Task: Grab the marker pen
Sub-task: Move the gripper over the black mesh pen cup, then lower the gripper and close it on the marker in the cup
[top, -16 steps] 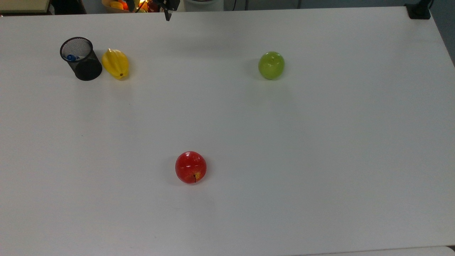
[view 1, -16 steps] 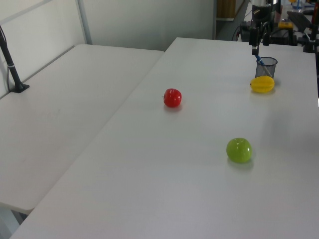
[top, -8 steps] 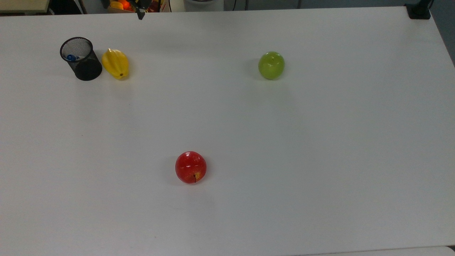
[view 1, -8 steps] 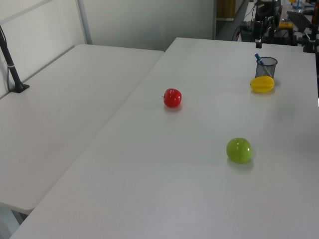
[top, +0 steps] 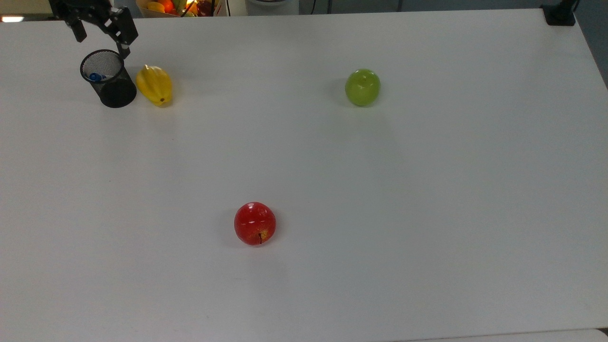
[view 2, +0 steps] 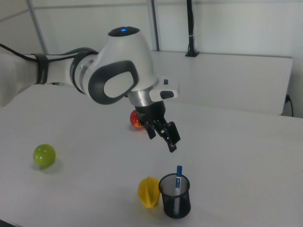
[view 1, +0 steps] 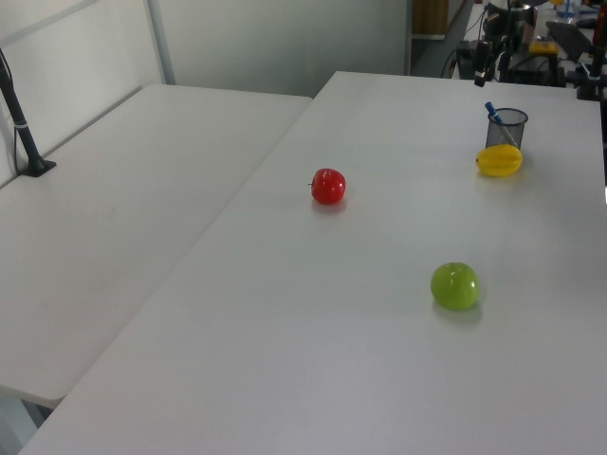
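Observation:
My gripper needs to take the marker pen out of the black mesh cup (view 1: 506,127), so next it needs to pick up the pen by its blue top (view 1: 490,108).
The marker pen (top: 95,76) leans in a black mesh cup (top: 108,79) at the top view's far left, its blue cap poking above the rim. My gripper (top: 101,42) hovers just beyond the cup, open, with nothing between its fingers. In the right view the gripper (view 2: 162,142) hangs above and to the left of the marker pen (view 2: 179,175) and the cup (view 2: 175,197), not touching either. The left view has the marker pen (view 1: 492,112) leaning in the cup (view 1: 506,127).
A yellow starfruit (top: 154,85) lies against the cup's right side in the top view. A green apple (top: 362,87) sits further right, and a red apple (top: 255,223) nearer the front. The white table (top: 427,213) spreads wide around them.
The gripper has travelled to the top view's left along the far table edge, from near the middle to just behind the mesh cup. The objects have not moved.

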